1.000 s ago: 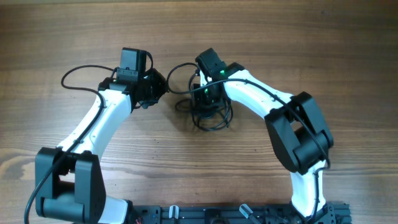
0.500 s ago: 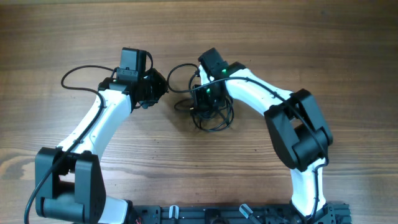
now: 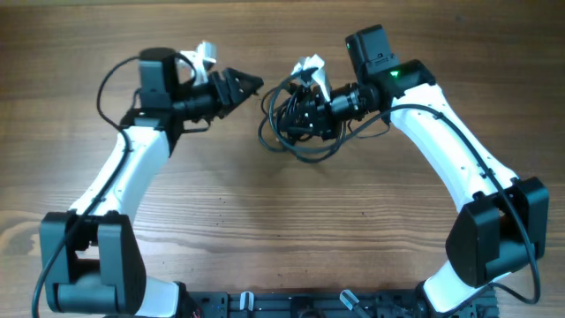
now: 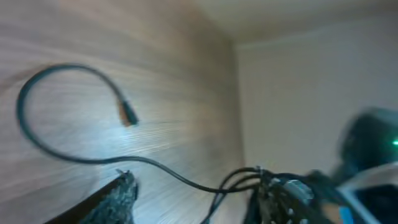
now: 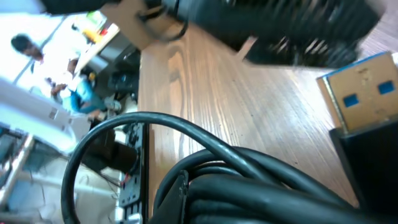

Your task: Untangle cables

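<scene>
My left gripper will next grab the cords on the side of the tangle that faces my left gripper, opposite my right gripper, to pull the cables apart.
The cables (image 3: 296,146) are thin black cords looped in a tangle at the middle of the table. My right gripper (image 3: 305,113) points left and is shut on the bundle. In the right wrist view the thick coils (image 5: 267,186) fill the bottom, pressed against one finger (image 5: 180,190). A blue USB plug (image 5: 360,93) shows at the right. My left gripper (image 3: 250,85) points right, just left of the tangle, and is open. In the blurred left wrist view a single cord (image 4: 180,177) crosses in front of the jaws, and its plug end (image 4: 127,115) lies free on the wood.
Wooden table (image 3: 282,230) all around. The left arm's own wire (image 3: 104,84) loops out at far left. The arms' base rail (image 3: 309,305) runs along the front edge.
The right arm swung up and outward. The right gripper closed and carried the bundle up the table. The left gripper opened and moved to the back and slightly right.
</scene>
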Motion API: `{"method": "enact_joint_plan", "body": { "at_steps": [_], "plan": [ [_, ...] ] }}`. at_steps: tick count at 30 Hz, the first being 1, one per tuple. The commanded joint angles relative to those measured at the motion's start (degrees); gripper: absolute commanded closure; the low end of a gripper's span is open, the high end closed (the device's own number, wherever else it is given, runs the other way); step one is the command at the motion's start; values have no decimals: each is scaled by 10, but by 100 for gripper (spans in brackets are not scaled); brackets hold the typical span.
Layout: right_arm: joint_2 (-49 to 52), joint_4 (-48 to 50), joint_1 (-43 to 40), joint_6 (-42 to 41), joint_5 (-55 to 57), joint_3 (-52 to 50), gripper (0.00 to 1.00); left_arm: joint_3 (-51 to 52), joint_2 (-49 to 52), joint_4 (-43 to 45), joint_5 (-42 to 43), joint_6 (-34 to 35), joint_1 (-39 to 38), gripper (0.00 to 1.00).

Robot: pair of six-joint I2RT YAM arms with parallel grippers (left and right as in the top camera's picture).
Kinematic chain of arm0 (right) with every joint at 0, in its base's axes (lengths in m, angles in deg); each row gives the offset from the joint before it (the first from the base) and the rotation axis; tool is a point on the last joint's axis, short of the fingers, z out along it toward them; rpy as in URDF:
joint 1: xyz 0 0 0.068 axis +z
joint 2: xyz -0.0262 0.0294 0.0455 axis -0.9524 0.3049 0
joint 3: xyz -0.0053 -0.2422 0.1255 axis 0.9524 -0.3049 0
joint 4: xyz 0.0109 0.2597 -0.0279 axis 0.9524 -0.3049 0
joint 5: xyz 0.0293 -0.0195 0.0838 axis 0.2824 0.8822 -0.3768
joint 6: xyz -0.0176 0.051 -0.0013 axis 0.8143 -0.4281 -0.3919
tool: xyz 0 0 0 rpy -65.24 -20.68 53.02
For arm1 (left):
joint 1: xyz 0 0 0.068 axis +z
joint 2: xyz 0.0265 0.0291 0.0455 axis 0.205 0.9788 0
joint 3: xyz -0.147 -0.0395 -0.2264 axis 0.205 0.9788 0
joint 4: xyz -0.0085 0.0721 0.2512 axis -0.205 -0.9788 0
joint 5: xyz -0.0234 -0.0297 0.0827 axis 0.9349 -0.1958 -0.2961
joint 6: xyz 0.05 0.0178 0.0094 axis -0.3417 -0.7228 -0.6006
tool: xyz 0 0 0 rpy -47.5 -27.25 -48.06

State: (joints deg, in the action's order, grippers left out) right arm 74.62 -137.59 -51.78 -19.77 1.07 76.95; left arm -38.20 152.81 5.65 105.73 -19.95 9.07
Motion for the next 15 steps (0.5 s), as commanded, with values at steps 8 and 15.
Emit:
{"method": "enact_joint_plan", "body": {
  "at_steps": [8,15],
  "plan": [
    [1,-21,1,125,-23,3,96,-3,-2,47,192,-17,5,22],
    [1,-16,1,100,-18,3,96,-3,-2,8,160,-81,-48,36]
  ]
}}
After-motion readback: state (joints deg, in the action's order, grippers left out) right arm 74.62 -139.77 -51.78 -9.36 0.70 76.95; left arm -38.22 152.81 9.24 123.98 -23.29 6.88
